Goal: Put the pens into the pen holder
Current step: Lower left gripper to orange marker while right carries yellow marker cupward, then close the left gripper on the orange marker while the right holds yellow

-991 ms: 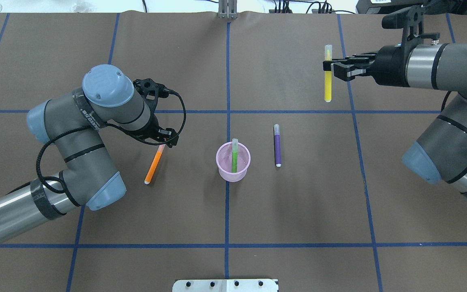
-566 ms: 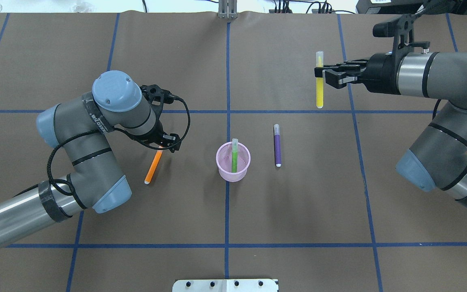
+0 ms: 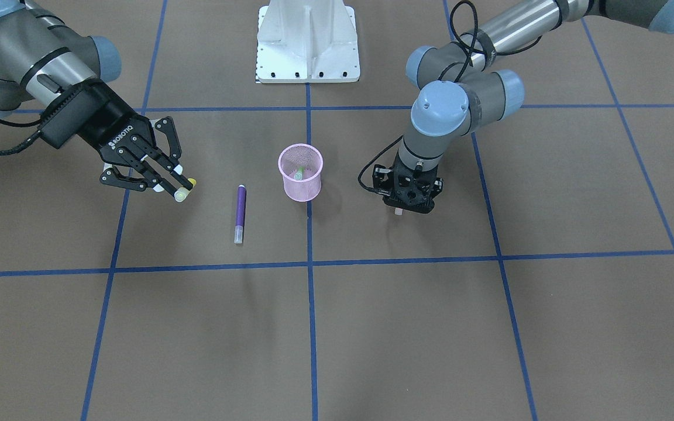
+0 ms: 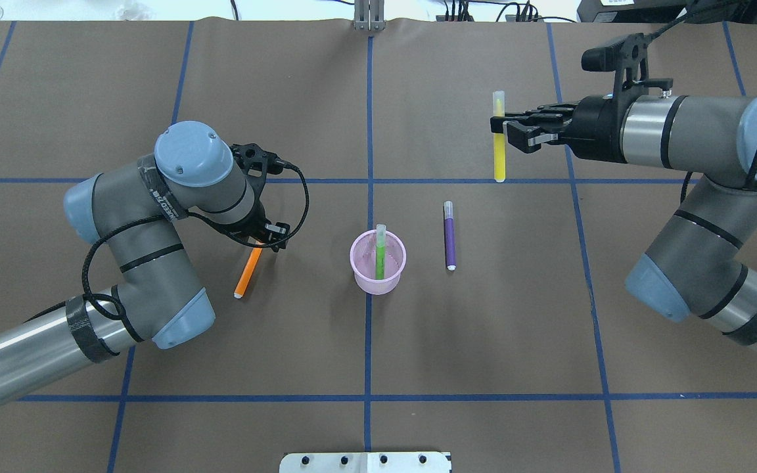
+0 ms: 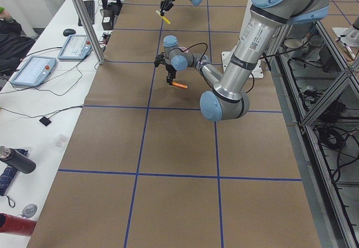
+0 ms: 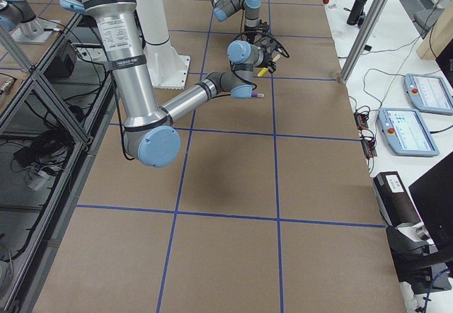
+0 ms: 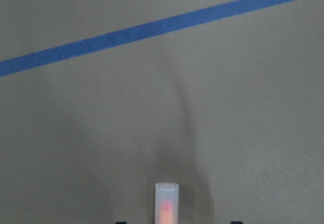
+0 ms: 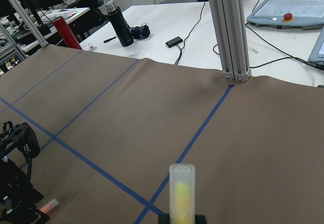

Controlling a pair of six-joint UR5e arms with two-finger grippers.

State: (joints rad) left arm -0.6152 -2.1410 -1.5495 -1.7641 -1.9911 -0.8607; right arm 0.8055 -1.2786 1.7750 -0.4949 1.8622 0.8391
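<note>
My left gripper grips the orange pen (image 3: pixel 398 211) by its orange body next, to drop the pen upright into the pink mesh pen holder (image 3: pixel 301 172).
The pink mesh pen holder (image 4: pixel 378 284) stands mid-table with the green pen (image 4: pixel 379 253) upright in it; it also shows in the front view (image 3: pixel 302 187). The purple pen (image 4: pixel 449 235) lies flat to its right. The orange pen (image 4: pixel 246 274) lies flat on its left. My left gripper (image 4: pixel 267 238) points down over the orange pen's body just behind its pale cap, jaws open on either side of the body. My right gripper (image 4: pixel 501 128) is shut on a yellow pen (image 4: pixel 499 154) and holds it above the table, beyond the purple pen.
The robot's white base plate (image 4: pixel 365 462) sits at the near edge. A metal post (image 4: pixel 368 16) stands at the far edge. Blue tape lines (image 4: pixel 483 180) cross the brown table cover. Bottles and tablets lie on the white desk (image 8: pixel 167 21) beyond.
My right gripper has carried the yellow pen leftward and a little nearer the holder. My left gripper has shifted slightly and come down over the orange pen's body, just behind the cap. The pens on the table have not moved.
</note>
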